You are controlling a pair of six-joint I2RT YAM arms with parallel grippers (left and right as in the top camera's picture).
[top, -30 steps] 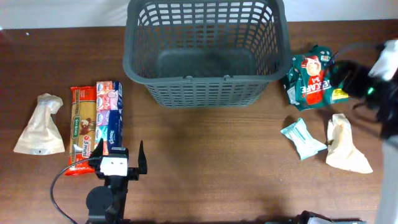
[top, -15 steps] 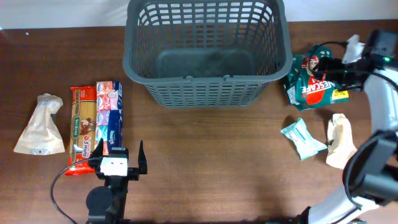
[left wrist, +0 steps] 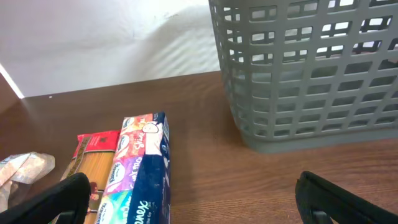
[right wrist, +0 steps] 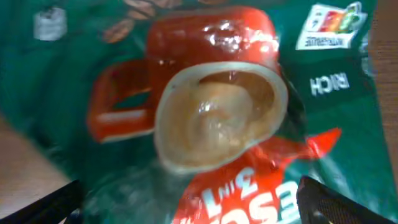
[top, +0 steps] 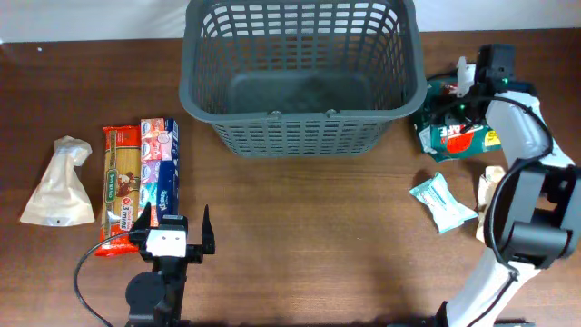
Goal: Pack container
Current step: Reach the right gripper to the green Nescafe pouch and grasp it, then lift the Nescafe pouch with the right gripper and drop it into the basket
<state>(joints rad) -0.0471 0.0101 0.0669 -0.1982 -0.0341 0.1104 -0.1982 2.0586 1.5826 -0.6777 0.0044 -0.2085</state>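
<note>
The green packet's printed side spreads beneath my fingers in the right wrist view, so my right gripper moves lower next before it closes on the packet.
The container [top: 300,136], a large dark grey lattice basket, stands at the table's far middle and looks empty; its wall fills the upper right of the left wrist view [left wrist: 311,74]. My right gripper [top: 461,107] is open, low over the green and red coffee packet [top: 449,132], which fills the right wrist view [right wrist: 205,124] between the spread fingers. My left gripper [top: 172,227] is open and empty near the front edge, just in front of the tissue pack [top: 160,170] and the pasta packet [top: 120,186].
A beige pouch [top: 59,182] lies at far left. A pale blue packet [top: 440,202] and another beige pouch [top: 495,193] lie right of centre, beside the right arm. The tissue pack [left wrist: 140,168] lies between the left fingers' view and the basket.
The right arm has swung in from the table's right edge to above the coffee packet, left and toward the basket. The left arm has not moved.
</note>
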